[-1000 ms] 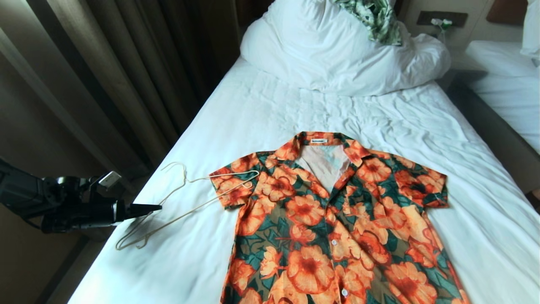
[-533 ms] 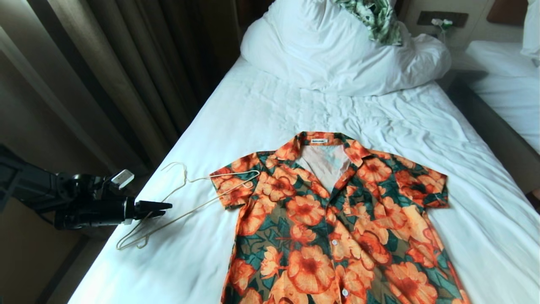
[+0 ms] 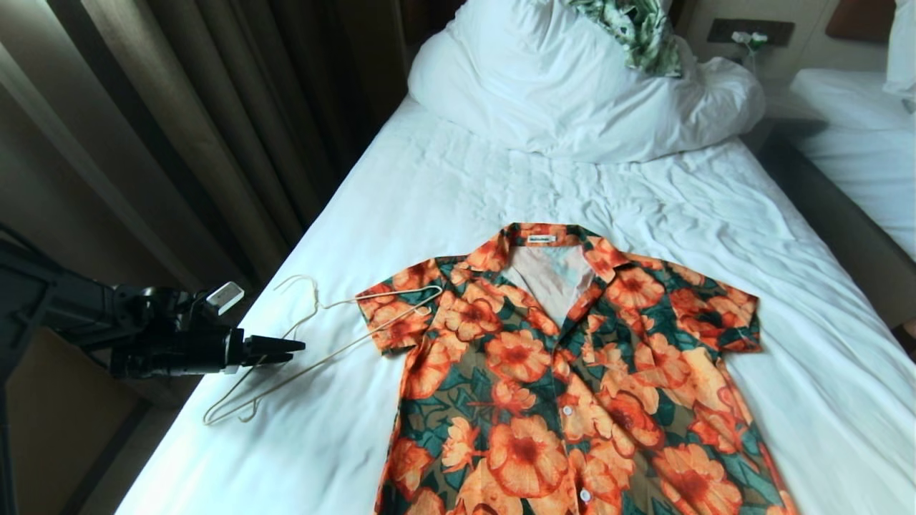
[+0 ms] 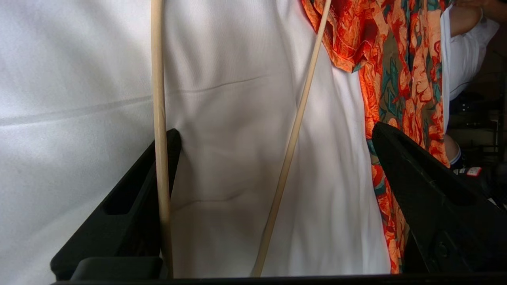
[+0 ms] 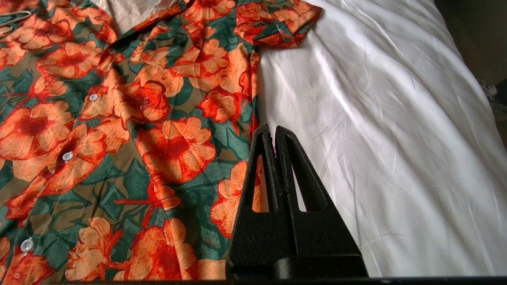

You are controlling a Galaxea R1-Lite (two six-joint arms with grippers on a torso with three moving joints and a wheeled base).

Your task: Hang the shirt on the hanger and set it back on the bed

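Note:
The hanger's shoulder wire (image 3: 302, 325) is between my left gripper's fingers, which reach past it, one low at the sheet (image 3: 319, 331) and one above. My left gripper would hold the hanger if it closed now, so I will close it.
The flowered shirt (image 3: 572, 372) lies flat and face up on the bed (image 3: 465, 186), collar toward the pillow. The cream wire hanger (image 3: 322, 336) lies to its left on the sheet, one end resting on the shirt's sleeve. My left gripper (image 3: 293, 348) is open at the bed's left edge, low over the hanger. In the left wrist view one hanger wire (image 4: 291, 142) runs between the fingers and another (image 4: 158, 118) crosses one finger (image 4: 138, 198). My right gripper (image 5: 273, 130) is shut and empty over the shirt's (image 5: 119, 118) right edge; it is outside the head view.
A bulky white pillow (image 3: 558, 86) sits at the head of the bed with a green-and-white leaf-print cloth (image 3: 637, 28) on it. Dark curtains (image 3: 215, 107) hang along the left side. A second white bed (image 3: 859, 136) stands to the right across a dark gap.
My left gripper has moved right and a little up in the head view, further over the hanger. The shirt has not moved; the hanger has shifted slightly right.

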